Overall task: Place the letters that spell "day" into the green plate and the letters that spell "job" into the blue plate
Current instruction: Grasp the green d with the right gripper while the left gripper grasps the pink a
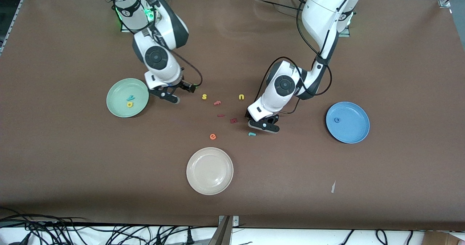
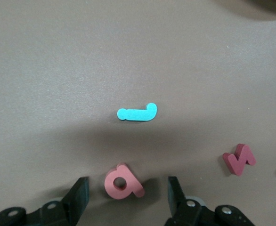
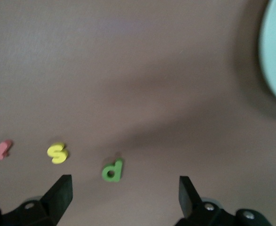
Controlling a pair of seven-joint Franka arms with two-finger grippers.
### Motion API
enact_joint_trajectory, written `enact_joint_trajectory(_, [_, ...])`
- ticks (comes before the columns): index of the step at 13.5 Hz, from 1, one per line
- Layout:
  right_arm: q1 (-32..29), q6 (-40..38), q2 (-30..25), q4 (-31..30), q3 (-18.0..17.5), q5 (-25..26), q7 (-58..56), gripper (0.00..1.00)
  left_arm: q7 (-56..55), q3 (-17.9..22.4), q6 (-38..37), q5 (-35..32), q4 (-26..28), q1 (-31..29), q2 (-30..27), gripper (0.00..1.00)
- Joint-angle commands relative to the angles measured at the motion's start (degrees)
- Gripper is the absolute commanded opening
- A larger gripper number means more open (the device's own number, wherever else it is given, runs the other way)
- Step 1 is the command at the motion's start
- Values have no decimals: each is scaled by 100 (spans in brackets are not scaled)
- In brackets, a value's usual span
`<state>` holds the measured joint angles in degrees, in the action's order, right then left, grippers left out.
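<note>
My left gripper has its fingers low on either side of the pinkish-red "b" in the left wrist view, so it needs to close on the "b" now.
The green plate (image 1: 116, 108) holds a teal "y" (image 1: 130, 97) and a yellow "d" (image 1: 130, 104). My right gripper (image 1: 180, 92) (image 3: 124, 188) hangs open just off that plate's rim, over the dark green "d" (image 3: 112, 170), which lies flat on the table. The blue plate (image 1: 354, 130) holds the blue "o" (image 1: 337, 120). My left gripper (image 1: 264, 125) (image 2: 128, 193) stands open low over the table. The pinkish-red "b" (image 2: 123, 182) lies between its fingers with a gap on each side. The teal "j" (image 1: 251, 133) (image 2: 137, 113) lies just past the "b", nearer the front camera.
A yellow "s" (image 1: 204, 96), a pink "f" (image 1: 217, 102) and a yellow "u" (image 1: 241, 97) lie between the arms. Two dark red letters (image 1: 233, 120) and an orange "e" (image 1: 213, 136) lie nearer the camera. A cream plate (image 1: 209, 187) sits nearest the camera.
</note>
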<state>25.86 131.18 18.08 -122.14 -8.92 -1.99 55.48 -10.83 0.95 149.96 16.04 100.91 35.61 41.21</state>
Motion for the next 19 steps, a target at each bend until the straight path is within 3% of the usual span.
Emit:
enact_joint_trajectory(1, [-72, 512, 212, -248, -233, -92, 182, 99, 55, 134, 43, 84, -107, 131, 107, 74])
enact_joint_trajectory(4, [120, 1021, 564, -284, -259, -92, 235, 93, 63, 134, 43, 75, -106, 139, 107, 61])
enact_joint_trajectory(9, [147, 1533, 864, -380, -259, -92, 261, 87, 81, 134, 43, 75, -98, 148, 142, 59])
enact_joint_trajectory(10, [147, 1533, 847, -415, -259, -92, 261, 82, 81, 142, 43, 75, -98, 157, 142, 52])
enact_joint_trajectory(12, [147, 1533, 846, -416, -259, -83, 261, 60, 98, 143, 43, 66, -89, 148, 142, 37])
enact_joint_trajectory(14, [147, 1533, 820, -416, -259, -74, 261, 29, 99, 151, 43, 40, -89, 148, 142, 30])
enact_joint_trajectory(15, [139, 1533, 803, -416, -259, -65, 253, 19, 99, 151, 43, -21, -89, 148, 142, 30])
enact_joint_trajectory(16, [139, 1524, 776, -416, -259, -65, 244, 14, 99, 177, 43, -74, -89, 148, 133, 30])
enact_joint_trajectory(19, [130, 1411, 487, -390, -198, -65, 148, 12, 72, 213, 8, -101, -80, 139, 89, 24])
